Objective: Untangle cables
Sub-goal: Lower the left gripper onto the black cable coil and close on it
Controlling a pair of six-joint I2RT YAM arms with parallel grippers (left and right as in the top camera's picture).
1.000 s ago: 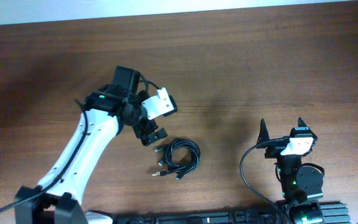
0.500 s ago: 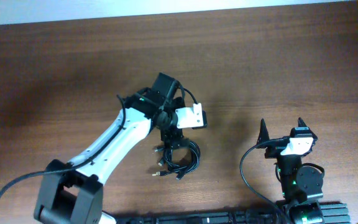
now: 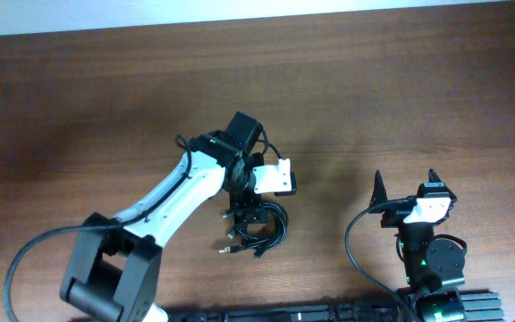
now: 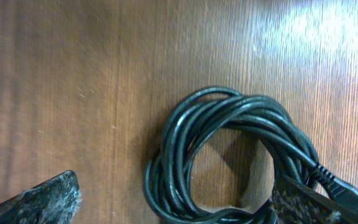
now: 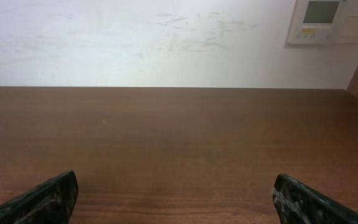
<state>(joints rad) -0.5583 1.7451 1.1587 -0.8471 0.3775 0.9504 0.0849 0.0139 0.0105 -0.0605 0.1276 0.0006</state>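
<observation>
I should next use my left gripper to grab the side of the coiled cables that is farthest from my right gripper. That leaves the opposite loops free for my right gripper to untangle.
The cables lie as one black coiled bundle on the wooden table, with small plugs sticking out at its left. My left gripper hangs open right over the coil's upper left part and hides some of it. In the left wrist view the coil fills the gap of the left gripper: one finger stands on bare wood to its left, the other finger over the coil's right side beside a plug. My right gripper is parked open, far right of the coil.
The brown wooden table stretches away on all sides of the coil. The right wrist view shows the right gripper over bare wood, a white wall and a wall panel behind. Both arm bases sit at the front edge.
My left arm has swung right and down, from left of the coil to directly over it. Its jaws stayed open. The right arm and the coil have not moved.
</observation>
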